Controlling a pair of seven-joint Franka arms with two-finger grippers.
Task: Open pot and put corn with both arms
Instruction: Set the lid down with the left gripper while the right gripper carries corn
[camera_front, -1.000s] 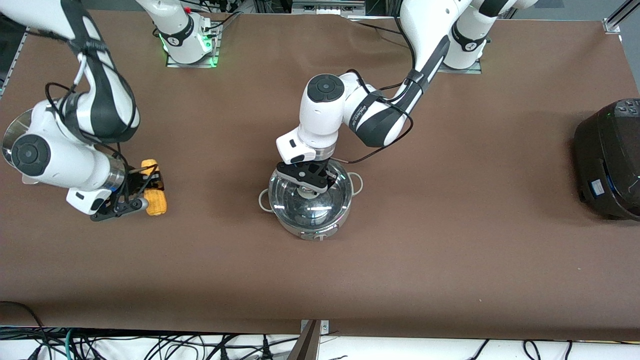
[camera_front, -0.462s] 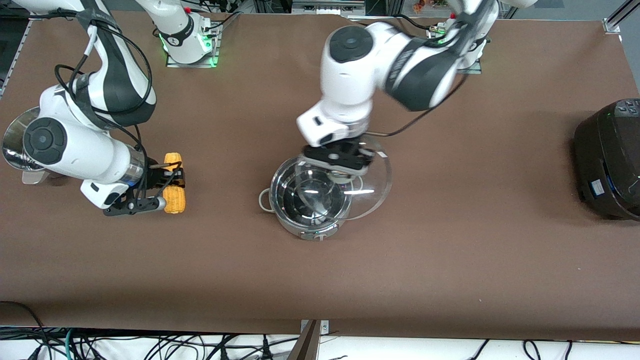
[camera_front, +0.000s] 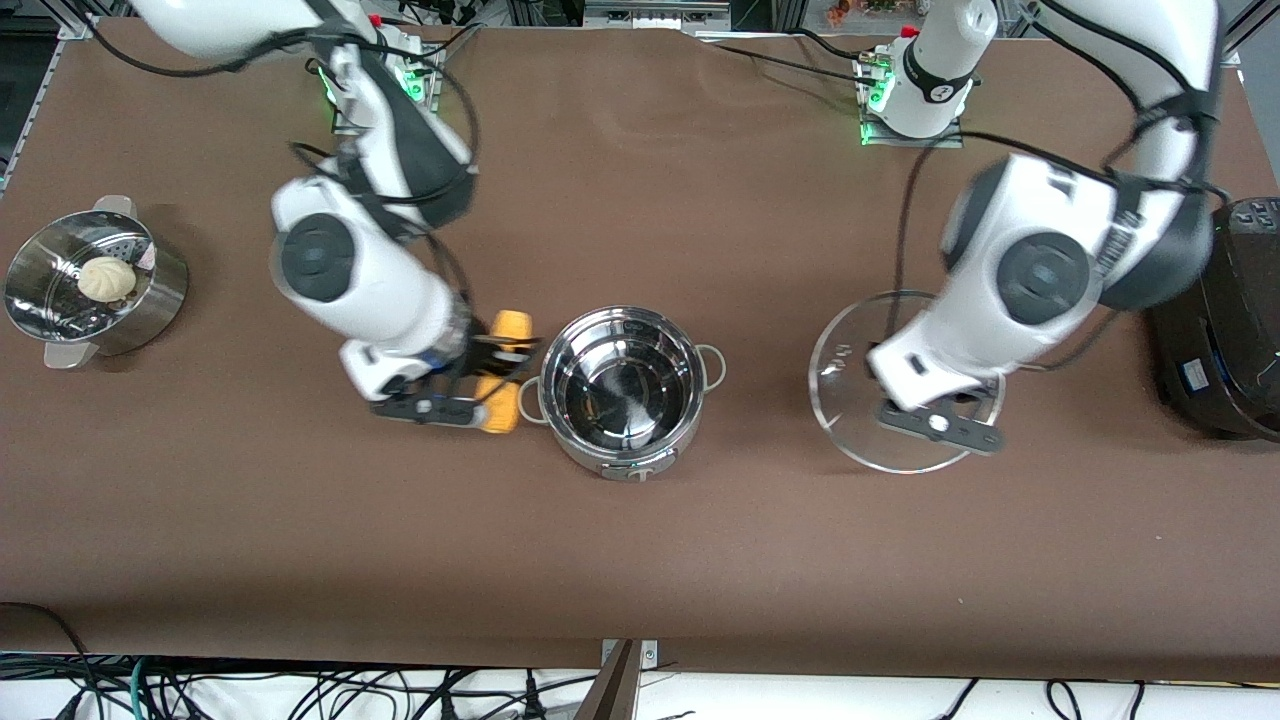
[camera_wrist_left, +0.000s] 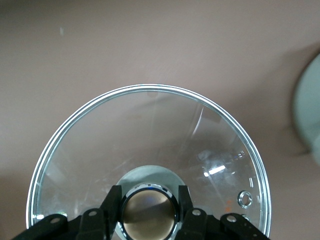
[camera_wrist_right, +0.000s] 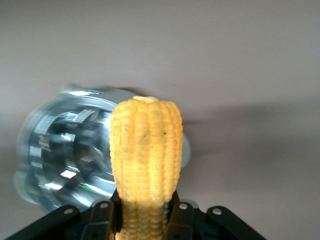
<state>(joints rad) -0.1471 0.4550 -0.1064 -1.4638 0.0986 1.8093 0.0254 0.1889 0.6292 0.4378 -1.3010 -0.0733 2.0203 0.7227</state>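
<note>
My right gripper needs to keep hold of the yellow corn and should first move about 11 cm across, over the pot's opening, and about 10 cm down before letting go, because the corn hangs beside the steel pot's rim.
The steel pot stands open in the middle of the table, with nothing inside. My right gripper is shut on the yellow corn and holds it beside the pot's rim, toward the right arm's end. In the right wrist view the corn sticks out between the jaws of the right gripper, with the pot blurred past it. My left gripper is shut on the copper knob of the glass lid. It holds the lid over the table between the pot and the cooker.
A steamer basket with a pale bun stands at the right arm's end of the table. A large black cooker stands at the left arm's end, close beside the left arm's elbow.
The left gripper lifted the lid off the pot and carried it toward the left arm's end. The right gripper carried the corn from near the steamer basket to beside the pot.
</note>
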